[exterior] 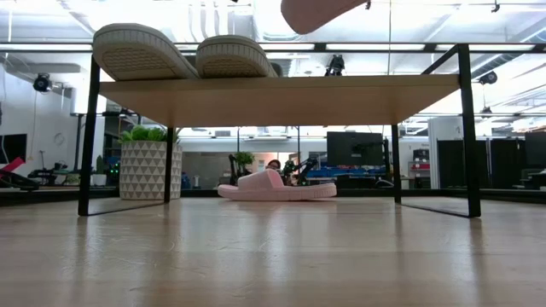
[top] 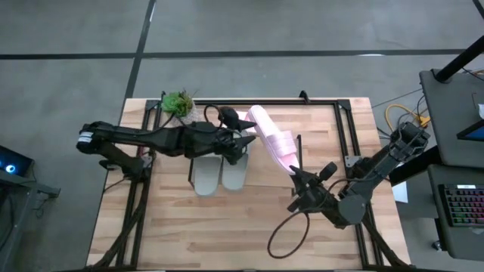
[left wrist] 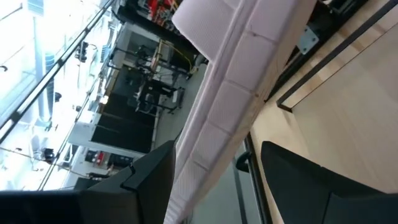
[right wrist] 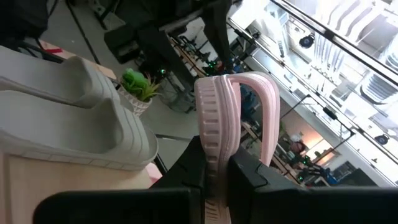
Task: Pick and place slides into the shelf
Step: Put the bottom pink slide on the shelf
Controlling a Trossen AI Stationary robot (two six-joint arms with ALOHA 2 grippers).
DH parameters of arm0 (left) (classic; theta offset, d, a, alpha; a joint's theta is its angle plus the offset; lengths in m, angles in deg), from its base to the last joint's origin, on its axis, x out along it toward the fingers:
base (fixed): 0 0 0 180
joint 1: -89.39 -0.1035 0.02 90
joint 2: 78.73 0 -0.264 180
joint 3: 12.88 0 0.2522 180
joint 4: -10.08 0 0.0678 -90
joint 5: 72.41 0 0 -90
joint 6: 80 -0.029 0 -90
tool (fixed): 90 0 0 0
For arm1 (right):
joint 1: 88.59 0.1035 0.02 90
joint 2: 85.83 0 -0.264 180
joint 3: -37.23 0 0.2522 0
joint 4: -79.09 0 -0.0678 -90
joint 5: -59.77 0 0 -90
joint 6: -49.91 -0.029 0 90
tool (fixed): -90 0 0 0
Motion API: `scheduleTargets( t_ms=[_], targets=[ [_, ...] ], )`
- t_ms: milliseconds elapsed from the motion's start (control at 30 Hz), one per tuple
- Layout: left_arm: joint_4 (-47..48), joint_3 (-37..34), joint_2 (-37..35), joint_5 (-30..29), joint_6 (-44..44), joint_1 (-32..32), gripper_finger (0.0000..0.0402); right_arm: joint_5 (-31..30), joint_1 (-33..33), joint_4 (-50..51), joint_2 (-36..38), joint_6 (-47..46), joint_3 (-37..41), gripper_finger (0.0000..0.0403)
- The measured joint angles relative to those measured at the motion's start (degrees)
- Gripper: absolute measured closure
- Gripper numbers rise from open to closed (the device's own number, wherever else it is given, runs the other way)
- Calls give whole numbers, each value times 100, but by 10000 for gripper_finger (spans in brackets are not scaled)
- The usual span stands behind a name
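My left gripper needs to take the first pink slide from my right gripper next, for the shelf, so it should grab the slide by its sole's heel end [top: 259, 115] [left wrist: 186, 186].
The shelf [top: 325, 128] stands on the table, its wooden board [exterior: 281, 98] raised on black rods. Two grey slides [top: 219, 170] [exterior: 136, 51] lie side by side on the board's left part. One pink slide [exterior: 277, 186] rests sole down on the table behind the shelf. A second pink slide [top: 272, 140] [exterior: 320, 10] hangs in the air above the board, with my right gripper [top: 297, 172] shut on it. My left gripper [top: 246, 140] [left wrist: 224, 177] is open, one finger on each side of that slide's far end [left wrist: 230, 93]. My right gripper pinches the near end of the pink slide's sole [right wrist: 214, 165] between its two fingers. The fingers come level from the table's near right and lie along the slide. The slide is held roughly sole down, strap [right wrist: 267, 112] up, lifted clear of the board. My left gripper: whether its fingers touch the slide's far end I cannot tell.
A potted plant [top: 178, 102] [exterior: 149, 166] stands at the shelf's far left corner. A dark cable loop [top: 287, 234] hangs in the air from my right arm. The board's right part [top: 325, 151] is bare wood.
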Motion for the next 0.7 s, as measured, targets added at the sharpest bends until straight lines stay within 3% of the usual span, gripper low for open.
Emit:
scheduleTargets(
  t_ms=[700],
  targets=[
    [680, 885, 686, 108, 14, -190, 180, 354, 57, 4, -2, 135, 2, 380]
  ],
)
